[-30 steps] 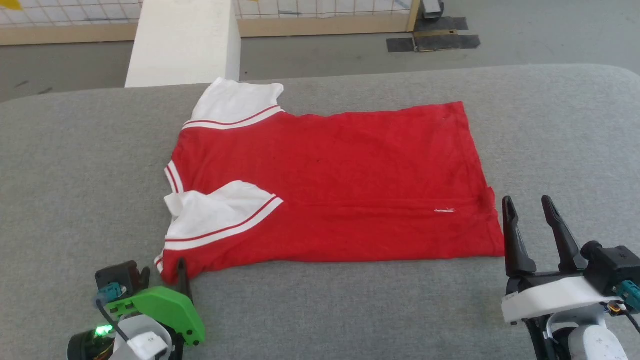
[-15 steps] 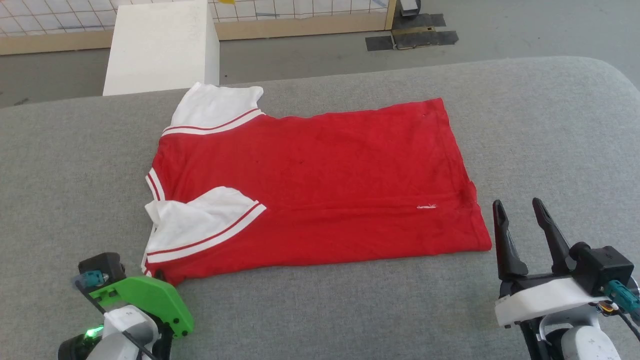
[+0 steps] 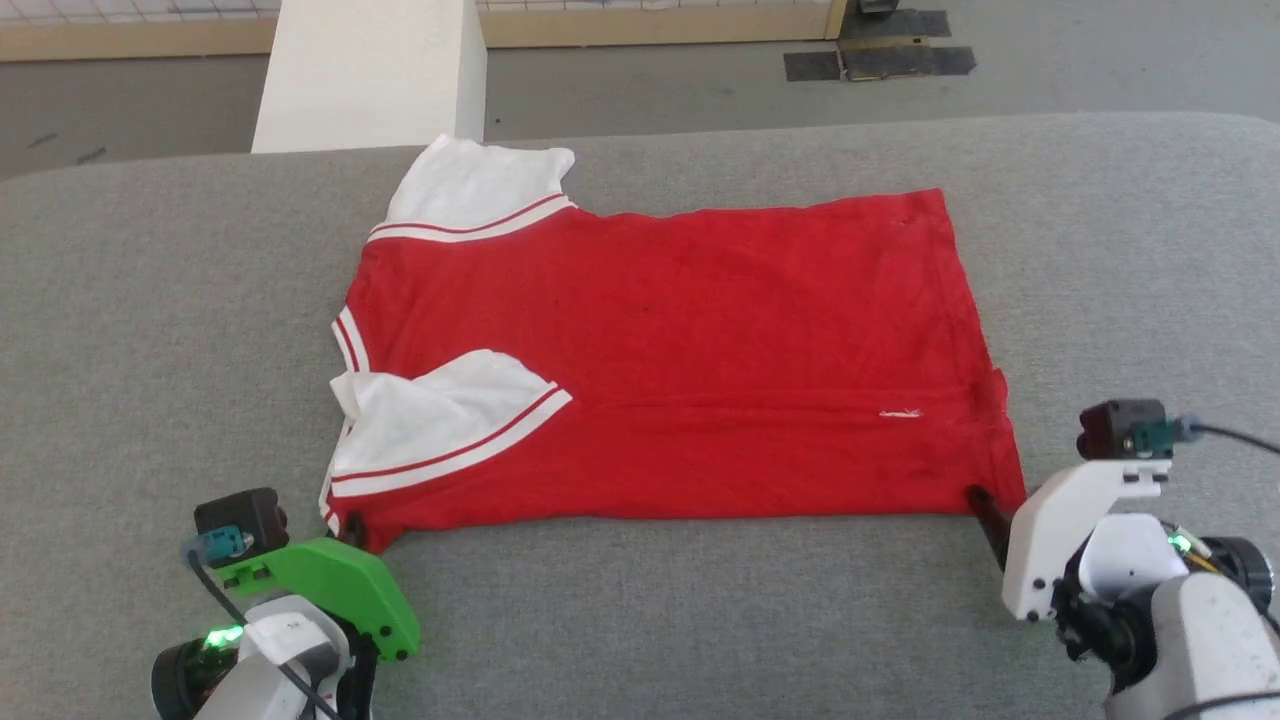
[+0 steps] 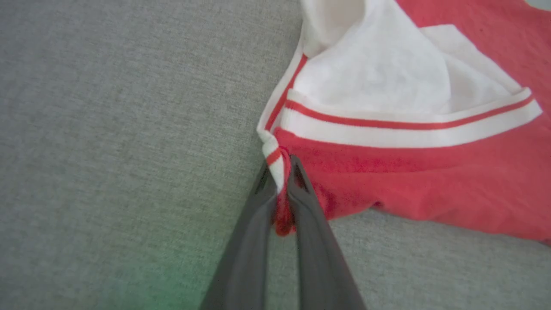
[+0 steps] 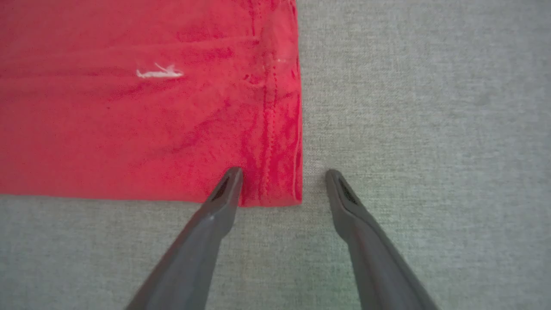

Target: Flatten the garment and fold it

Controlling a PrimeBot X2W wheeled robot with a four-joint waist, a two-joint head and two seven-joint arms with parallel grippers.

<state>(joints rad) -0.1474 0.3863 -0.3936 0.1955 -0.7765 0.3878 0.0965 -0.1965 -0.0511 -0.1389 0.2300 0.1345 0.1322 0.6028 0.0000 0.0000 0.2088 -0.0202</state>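
The jersey (image 3: pixel 720 312) needs to be folded flat. My right gripper needs to grab its stitched hem corner (image 3: pixel 1011 494) next.
The garment (image 3: pixel 680 360) lies spread flat on the grey table, red with white striped sleeves at its left end; the nearer sleeve is folded in over the body. My left gripper (image 3: pixel 352 525) is at the garment's near left corner. In the left wrist view it (image 4: pixel 282 172) is shut on that striped corner of the garment (image 4: pixel 430 181). My right gripper (image 3: pixel 988 508) reaches down at the near right corner. In the right wrist view it (image 5: pixel 283 173) is open, its fingers straddling the hem corner of the garment (image 5: pixel 129 120), one finger over the cloth, the other over the table.
The grey padded table (image 3: pixel 700 620) extends on all sides of the garment. A white block (image 3: pixel 370 75) stands just beyond the far edge behind the far sleeve. Black tape patches (image 3: pixel 880 60) lie on the floor farther back.
My left gripper has shut on the near left corner. My right gripper has tipped forward and come down over the near right corner, still open. The head camera shifted slightly.
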